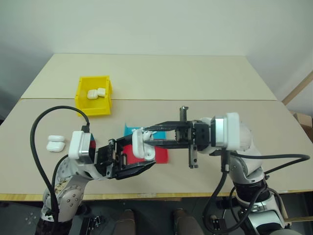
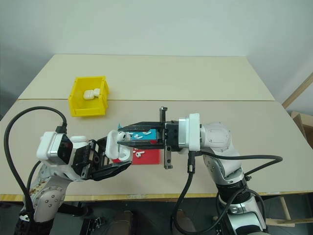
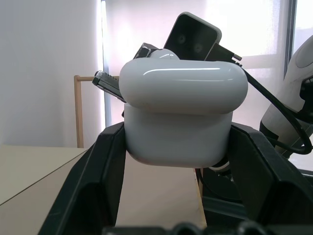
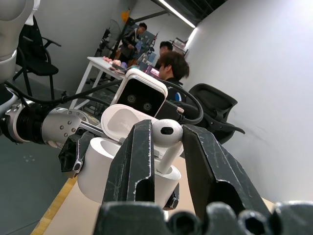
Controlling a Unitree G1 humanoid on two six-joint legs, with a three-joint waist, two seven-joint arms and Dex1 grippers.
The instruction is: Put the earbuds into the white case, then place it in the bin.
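The earbud's stem is inside the open case's rim in the right wrist view and the earbud would drop into the case, so my right gripper opens next.
My left gripper (image 1: 138,155) is shut on the body of the white case (image 1: 139,144), held above the tray with its lid open. From the right, my right gripper (image 4: 168,137) is shut on one earbud (image 4: 166,131). The earbud's stem points down into the open case (image 4: 105,164), at or just inside its rim. A few more earbuds (image 2: 139,153) lie on the tray below. The yellow bin (image 1: 81,98) stands at the back left of the table with two white cases (image 1: 96,92) in it.
Under both grippers lies the flat tray (image 2: 150,157), half blue and half red. Two closed white cases (image 1: 55,143) sit on the table at the left, beside my left arm. The right wrist view has people, chairs and a table in the background.
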